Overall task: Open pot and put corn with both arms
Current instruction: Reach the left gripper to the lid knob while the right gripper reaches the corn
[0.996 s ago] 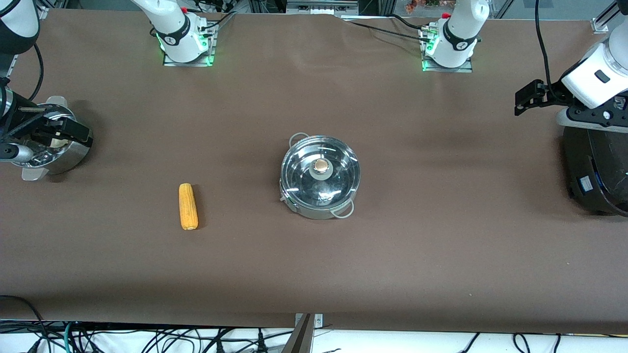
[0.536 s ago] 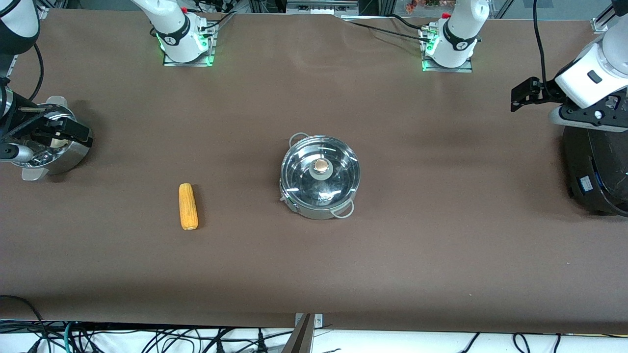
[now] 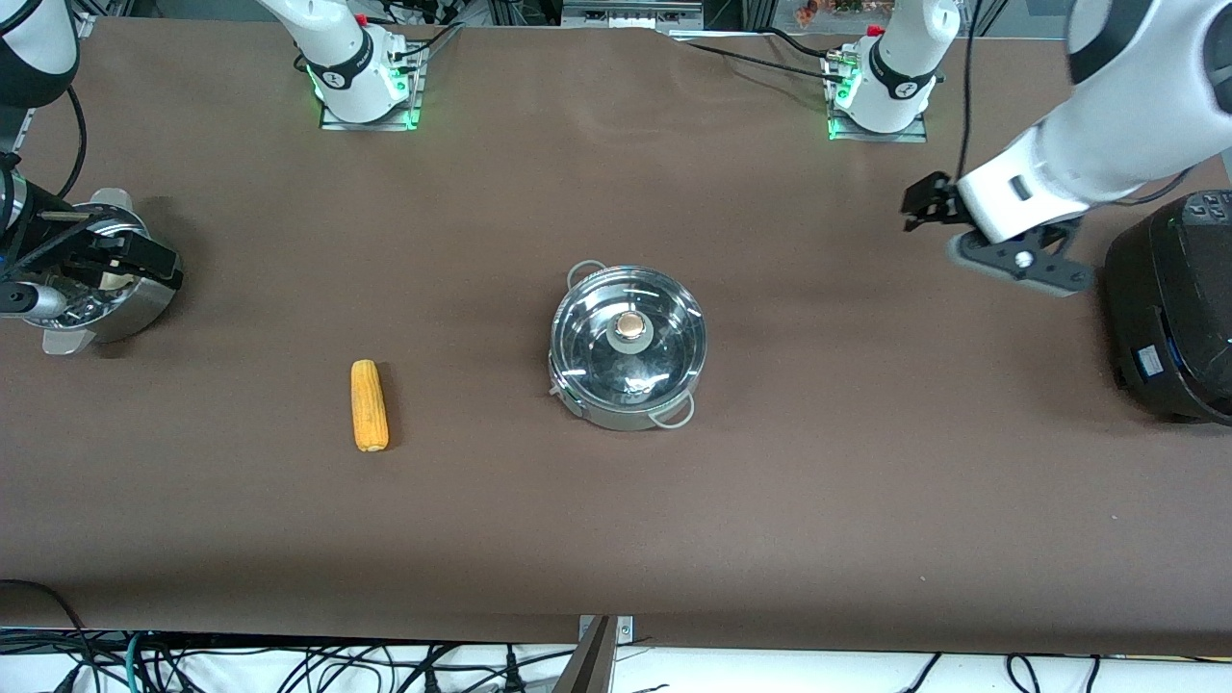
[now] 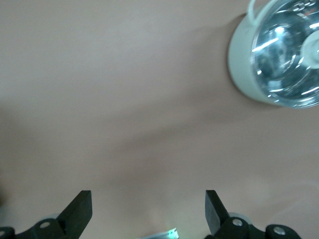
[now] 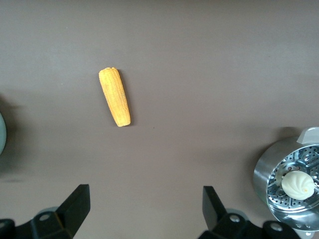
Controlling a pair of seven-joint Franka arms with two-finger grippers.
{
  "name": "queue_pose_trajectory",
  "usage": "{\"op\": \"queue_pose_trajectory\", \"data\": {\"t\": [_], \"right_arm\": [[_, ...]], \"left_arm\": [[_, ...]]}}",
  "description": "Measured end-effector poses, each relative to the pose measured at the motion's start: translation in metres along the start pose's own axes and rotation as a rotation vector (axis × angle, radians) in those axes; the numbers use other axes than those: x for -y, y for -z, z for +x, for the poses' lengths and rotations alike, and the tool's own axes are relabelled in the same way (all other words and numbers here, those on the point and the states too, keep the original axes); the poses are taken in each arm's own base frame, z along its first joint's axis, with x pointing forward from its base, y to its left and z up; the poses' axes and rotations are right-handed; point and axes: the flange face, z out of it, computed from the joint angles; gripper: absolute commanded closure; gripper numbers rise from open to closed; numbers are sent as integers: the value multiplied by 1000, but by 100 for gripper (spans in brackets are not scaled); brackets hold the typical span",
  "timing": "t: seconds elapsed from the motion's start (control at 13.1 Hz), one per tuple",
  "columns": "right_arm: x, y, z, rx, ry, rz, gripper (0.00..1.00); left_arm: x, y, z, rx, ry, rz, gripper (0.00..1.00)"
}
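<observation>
My left gripper will next grab the glass lid by its brass knob (image 3: 629, 326) to open the pot for the corn (image 3: 369, 405).
The pot (image 3: 628, 348) stands mid-table with its glass lid and brass knob (image 3: 629, 326) on it. The corn (image 3: 369, 405) lies flat on the table, toward the right arm's end from the pot. My left gripper (image 3: 919, 205) hangs open and empty over bare table between the pot and the black cooker. The left wrist view shows the pot (image 4: 279, 55) well apart from that open gripper (image 4: 148, 214). My right gripper (image 3: 159, 268) hovers open by the steamer bowl, holding nothing. In the right wrist view the corn (image 5: 115, 96) lies ahead of the open gripper (image 5: 146, 209).
A perforated steel steamer bowl (image 3: 135, 313) with a white bun (image 5: 297, 184) sits at the right arm's end of the table. A large black cooker (image 3: 1169, 308) stands at the left arm's end. Both arm bases are bolted along the table's back edge.
The left arm has swung away from over the black cooker toward the pot, its gripper still open. The right arm, corn and pot have not moved.
</observation>
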Motion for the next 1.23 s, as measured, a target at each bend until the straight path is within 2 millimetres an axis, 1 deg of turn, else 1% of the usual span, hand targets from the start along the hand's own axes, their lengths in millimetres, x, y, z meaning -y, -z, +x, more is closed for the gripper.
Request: {"op": "queue_pose_trajectory", "data": {"t": [0.15, 0.31, 0.38, 0.54, 0.61, 0.69, 0.84, 1.0, 1.15, 1.23], "right_arm": [[15, -4, 2, 7, 22, 0, 0], [25, -14, 5, 21, 35, -1, 0], [26, -21, 10, 25, 37, -2, 0], [28, -43, 21, 39, 41, -2, 0], [34, -54, 25, 54, 49, 6, 0], [43, -66, 29, 66, 58, 18, 0], [55, -83, 38, 59, 67, 38, 0], [56, -99, 48, 46, 64, 40, 0], [58, -123, 58, 50, 64, 42, 0], [66, -139, 62, 60, 72, 42, 0]], "left_arm": [[-39, -13, 30, -12, 49, -24, 0], [-85, -33, 58, -33, 133, -49, 0], [-112, -46, 68, -44, 178, -60, 0], [-168, -77, 84, -69, 273, -86, 0], [-191, -94, 90, -77, 312, -100, 0], [-211, -110, 95, -82, 338, -112, 0], [-237, -141, 103, -84, 366, -109, 0], [-255, -167, 108, -108, 392, -72, 0], [-273, -188, 113, -144, 403, -56, 0], [-276, -196, 117, -158, 404, -61, 0]]}}
